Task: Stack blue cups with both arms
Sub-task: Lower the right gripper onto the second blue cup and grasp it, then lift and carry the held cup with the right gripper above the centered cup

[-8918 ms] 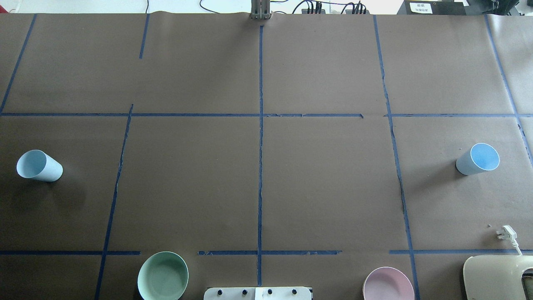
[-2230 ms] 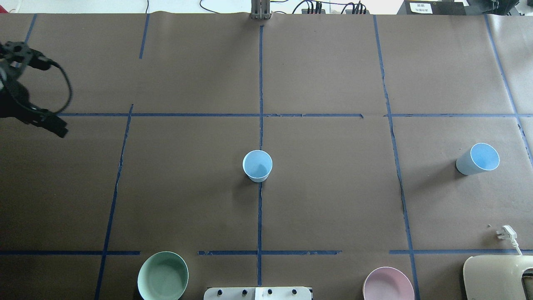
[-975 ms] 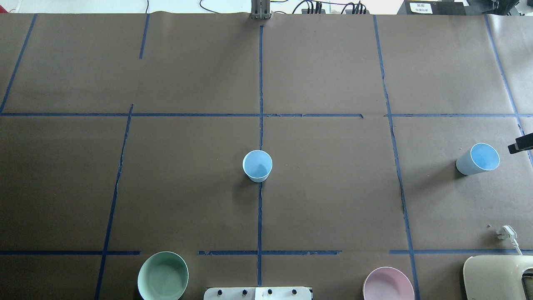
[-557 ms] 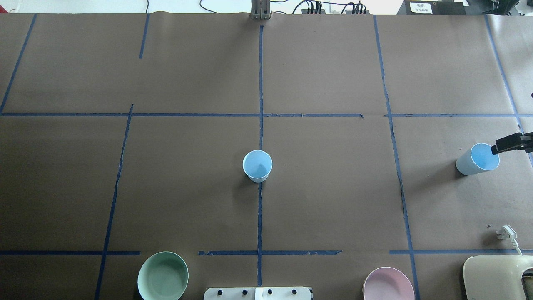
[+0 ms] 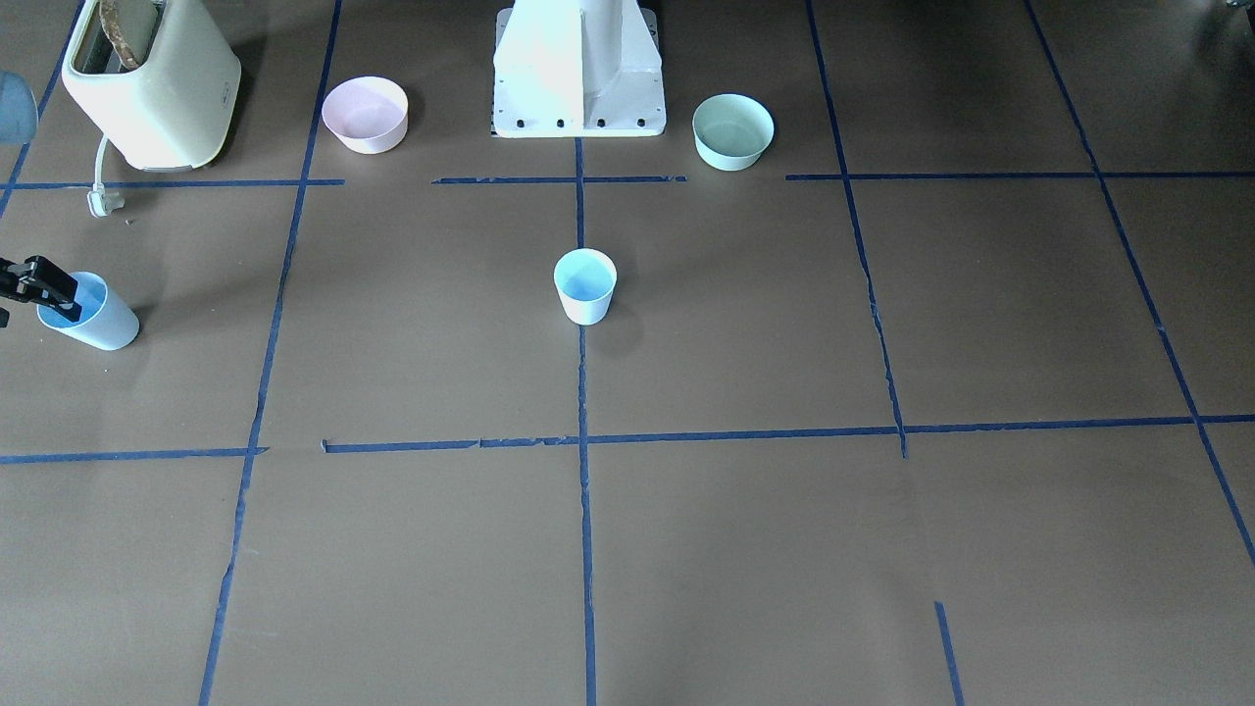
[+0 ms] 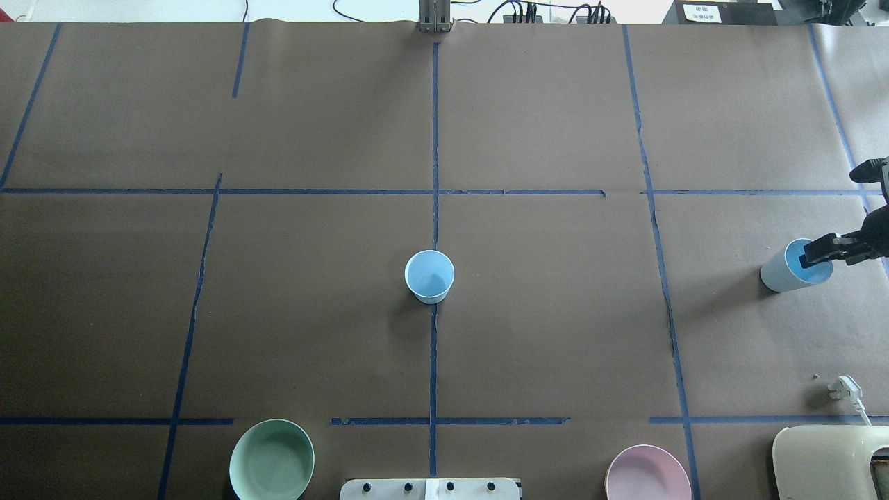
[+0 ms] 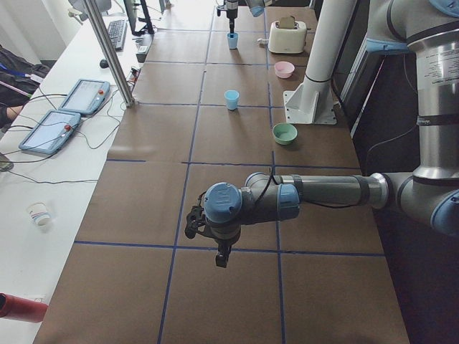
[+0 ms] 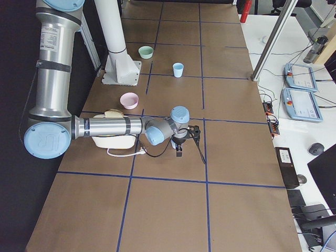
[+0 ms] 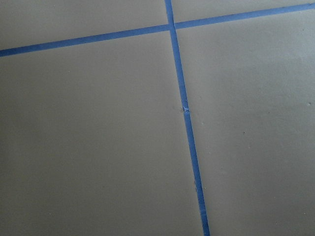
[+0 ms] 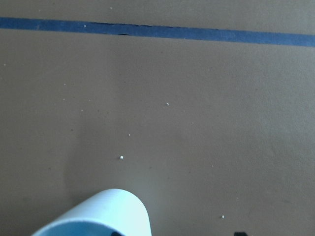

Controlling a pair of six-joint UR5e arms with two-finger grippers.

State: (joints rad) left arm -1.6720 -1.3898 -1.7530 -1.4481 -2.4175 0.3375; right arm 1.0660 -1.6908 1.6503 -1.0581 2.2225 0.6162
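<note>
My right gripper needs to grab the second blue cup by its rim (image 5: 104,286) (image 10: 108,195) next, so that it can stack the blue cups.
One blue cup (image 6: 429,276) stands upright on the centre tape line, also in the front view (image 5: 585,285). The second blue cup (image 6: 790,269) stands upright near the right edge and shows in the front view (image 5: 90,316). My right gripper (image 6: 825,253) is open at this cup. One fingertip (image 6: 811,257) reaches over its mouth. In the right wrist view the cup's rim (image 10: 101,216) is at the bottom edge, one fingertip inside it and one outside. My left gripper (image 7: 208,238) hangs over bare table far to the left; I cannot tell whether it is open.
A mint-green bowl (image 6: 271,460) and a pink bowl (image 6: 647,474) sit at the near edge beside the white pedestal base (image 6: 429,488). A cream toaster (image 6: 830,462) with its plug (image 6: 844,389) is at the near right corner.
The left cup now stands at the centre, and the left arm has left the overhead view. The right gripper has come in from the right edge and moved left over the right cup's mouth.
</note>
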